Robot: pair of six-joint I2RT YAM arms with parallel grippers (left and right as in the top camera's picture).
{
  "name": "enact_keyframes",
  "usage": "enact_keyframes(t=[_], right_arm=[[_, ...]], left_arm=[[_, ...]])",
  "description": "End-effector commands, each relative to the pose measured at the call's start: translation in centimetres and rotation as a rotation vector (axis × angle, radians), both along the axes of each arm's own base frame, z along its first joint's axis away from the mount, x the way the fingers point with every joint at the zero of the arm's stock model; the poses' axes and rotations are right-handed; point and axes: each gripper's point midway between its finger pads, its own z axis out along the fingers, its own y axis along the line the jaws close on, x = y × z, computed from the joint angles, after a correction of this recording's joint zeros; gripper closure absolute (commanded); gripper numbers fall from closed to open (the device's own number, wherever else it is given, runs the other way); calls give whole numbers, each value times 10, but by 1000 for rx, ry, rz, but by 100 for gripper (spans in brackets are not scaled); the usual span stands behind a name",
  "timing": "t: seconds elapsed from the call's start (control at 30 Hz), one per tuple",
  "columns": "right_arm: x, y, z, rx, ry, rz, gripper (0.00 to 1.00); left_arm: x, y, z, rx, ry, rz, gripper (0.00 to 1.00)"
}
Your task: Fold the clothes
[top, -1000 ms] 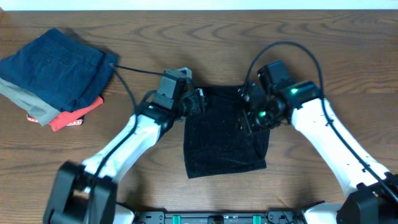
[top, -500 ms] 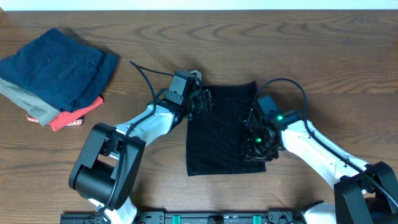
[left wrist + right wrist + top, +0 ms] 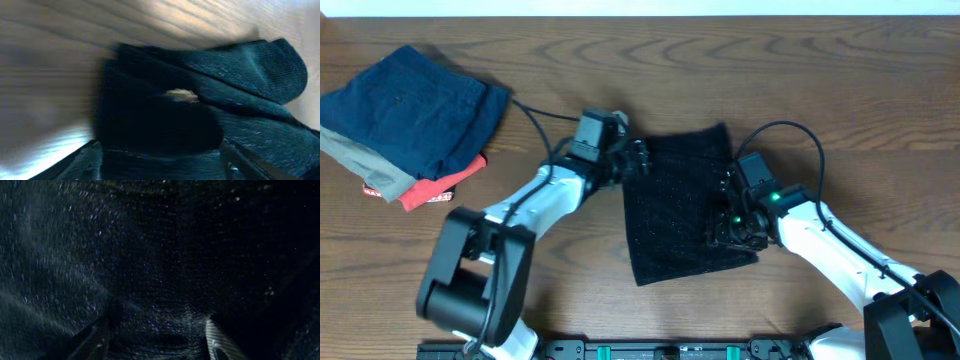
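Next, my left gripper grabs the black clothes, layers together, by their far corner nearest the navy garment (image 3: pixel 148 113) to lay them on that pile.
The black speckled clothes (image 3: pixel 680 210) lie folded into a rough rectangle at the table's middle, slightly tilted. My left gripper (image 3: pixel 642 160) is at its upper left corner. In the left wrist view its jaws (image 3: pixel 160 162) are spread wide, with dark bunched fabric (image 3: pixel 250 75) between and ahead of them, and a small pale spot (image 3: pixel 180 94) shows on the cloth. My right gripper (image 3: pixel 725 232) rests on the garment's right side near the lower edge. In the right wrist view its jaws (image 3: pixel 155 340) are apart and press down on the fabric (image 3: pixel 150 255). One button shows.
A folded navy garment (image 3: pixel 410 100) lies at the back left on top of a grey piece (image 3: pixel 360 160) and a red piece (image 3: pixel 440 185). Black cables loop above each arm. Bare wooden table (image 3: pixel 840 100) surrounds the black cloth.
The black garment has turned slightly and its lower edge has slid to the right. The right gripper moved down the garment's right side. The left gripper stayed at the upper left corner.
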Motion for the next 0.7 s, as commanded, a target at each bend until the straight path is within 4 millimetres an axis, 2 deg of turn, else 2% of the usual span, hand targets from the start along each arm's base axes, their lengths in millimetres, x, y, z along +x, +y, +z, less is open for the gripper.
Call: enact_keyframes(t=[0.0, 0.1, 0.2, 0.3, 0.47, 0.57, 0.67], right_arm=[[4, -67, -29, -294, -14, -82, 34], [5, -68, -29, -296, -24, -46, 31], [4, -69, -29, -298, -19, -44, 30], [4, -68, -29, -298, -21, -37, 29], [5, -66, -29, -289, -23, -37, 29], [4, -66, -29, -289, -23, -37, 29], [4, -67, -29, -290, -21, -36, 29]], left_arm=[[-1, 8, 9, -18, -5, 9, 19], [-8, 7, 2, -16, 27, 0, 17], [-11, 17, -14, 34, 70, 47, 16], [-16, 15, -26, 20, 123, 61, 12], [-27, -9, -37, -56, 170, -17, 6], [-31, -31, -37, -124, 166, -87, 5], [-36, -45, -44, -133, 167, -126, 5]])
